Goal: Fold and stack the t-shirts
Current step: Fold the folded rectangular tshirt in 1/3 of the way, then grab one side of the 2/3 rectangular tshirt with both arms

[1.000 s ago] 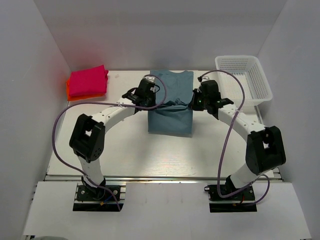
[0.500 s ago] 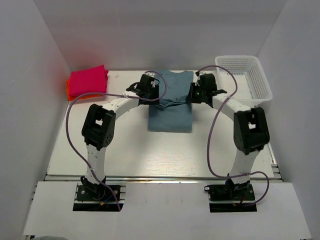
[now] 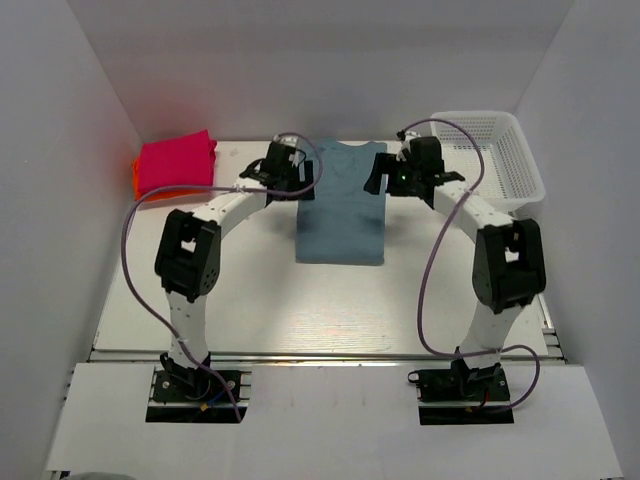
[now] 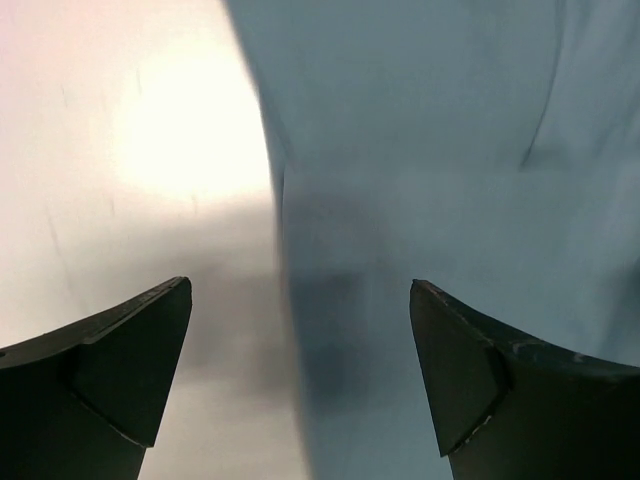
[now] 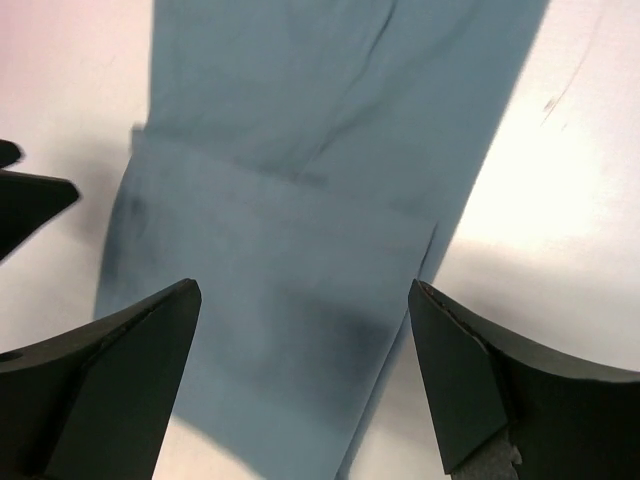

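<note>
The right gripper grabs the right corner [image 3: 379, 260] of the teal-blue t-shirt's near folded edge next, opposite the collar end, to fold the shirt toward the collar.
The teal-blue t-shirt [image 3: 340, 210] lies flat as a long folded strip in the middle of the table, collar end toward the back. My left gripper [image 3: 303, 183] hovers open over its left edge, my right gripper [image 3: 384, 177] open over its right edge. In the left wrist view the gripper [image 4: 300, 288] straddles the shirt's edge [image 4: 450, 150] with nothing between its fingers. In the right wrist view the gripper [image 5: 305, 289] stands wide above a folded layer of the teal shirt [image 5: 300, 200]. The magenta-pink t-shirt [image 3: 177, 161] sits folded on the orange-red one [image 3: 143, 182] at the back left.
A white mesh basket [image 3: 492, 160] stands at the back right, just beyond the right arm. White walls close in the table on three sides. Bare white tabletop [image 3: 330, 300] stretches between the shirt and the arm bases.
Both grippers went from shut to open and let go of the teal shirt's lifted fold, which now lies flat. Both arms reached toward the back of the table.
</note>
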Robot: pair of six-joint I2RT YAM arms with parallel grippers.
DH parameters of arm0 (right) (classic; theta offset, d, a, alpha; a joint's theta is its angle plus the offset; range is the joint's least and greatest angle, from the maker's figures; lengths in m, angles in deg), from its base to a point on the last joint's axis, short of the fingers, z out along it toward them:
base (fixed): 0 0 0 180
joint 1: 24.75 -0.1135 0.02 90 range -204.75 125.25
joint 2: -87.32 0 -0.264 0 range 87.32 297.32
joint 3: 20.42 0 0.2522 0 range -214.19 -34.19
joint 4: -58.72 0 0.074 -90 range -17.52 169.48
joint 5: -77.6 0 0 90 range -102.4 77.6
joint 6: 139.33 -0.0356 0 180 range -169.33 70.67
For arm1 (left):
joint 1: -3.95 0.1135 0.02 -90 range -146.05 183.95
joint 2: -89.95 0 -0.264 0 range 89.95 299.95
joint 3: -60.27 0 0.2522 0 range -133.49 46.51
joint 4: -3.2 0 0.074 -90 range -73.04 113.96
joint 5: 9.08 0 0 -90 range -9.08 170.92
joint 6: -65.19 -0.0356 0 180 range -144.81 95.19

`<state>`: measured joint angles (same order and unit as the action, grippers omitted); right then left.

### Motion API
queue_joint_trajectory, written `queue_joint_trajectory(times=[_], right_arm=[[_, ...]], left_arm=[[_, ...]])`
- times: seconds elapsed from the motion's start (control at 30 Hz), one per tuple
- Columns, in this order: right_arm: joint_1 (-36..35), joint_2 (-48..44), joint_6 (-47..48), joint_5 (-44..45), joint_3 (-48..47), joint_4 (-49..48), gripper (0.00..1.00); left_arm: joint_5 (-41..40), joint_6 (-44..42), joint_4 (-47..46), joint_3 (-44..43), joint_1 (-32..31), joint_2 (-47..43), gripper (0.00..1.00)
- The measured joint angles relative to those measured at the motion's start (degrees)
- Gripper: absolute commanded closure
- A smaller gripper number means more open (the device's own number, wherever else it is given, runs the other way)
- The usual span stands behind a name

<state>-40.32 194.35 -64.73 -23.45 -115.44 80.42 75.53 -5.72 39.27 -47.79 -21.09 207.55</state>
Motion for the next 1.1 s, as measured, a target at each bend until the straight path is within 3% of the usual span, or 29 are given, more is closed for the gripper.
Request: queue_joint_trajectory(times=[0.3,0.53,0.6,0.63,0.67,0.7,0.87,1.07,1.1], right_arm=[[-0.20,-15.54,-2.86,-4.15,23.19,-0.87,0.10],[-0.17,-14.47,-6.51,-5.51,29.33,-1.01,0.10],[-0.17,-13.70,-7.23,-6.03,30.40,-1.88,0.17],[-0.17,-12.98,-7.85,-6.34,30.75,-2.08,0.24],[-0.17,-12.22,-8.26,-6.58,30.86,-2.16,0.37],[-0.17,-11.28,-8.37,-6.82,30.86,-2.29,0.41],[-0.15,-9.79,-9.88,-7.58,31.30,-3.37,0.58],[0.11,-9.73,-11.15,-8.28,33.40,-5.68,0.76],[0.15,-9.60,-11.26,-8.46,33.44,-5.86,0.80]], left_arm=[[7.72,1.42,-2.08,26.29,-1.92,-13.55,0.00],[8.39,2.47,-2.32,30.53,-2.23,-14.86,0.03],[8.33,2.71,-2.67,30.53,-2.32,-14.84,0.06],[8.31,2.82,-2.80,30.53,-2.36,-14.84,0.10],[8.26,2.95,-3.02,30.58,-2.43,-14.82,0.13],[8.26,2.91,-3.10,30.62,-2.54,-14.75,0.14],[8.52,2.91,-4.50,32.76,-3.61,-14.64,0.25],[9.75,3.34,-8.00,33.75,-5.25,-14.05,0.45],[9.94,3.45,-8.46,33.75,-5.55,-13.88,0.53]])
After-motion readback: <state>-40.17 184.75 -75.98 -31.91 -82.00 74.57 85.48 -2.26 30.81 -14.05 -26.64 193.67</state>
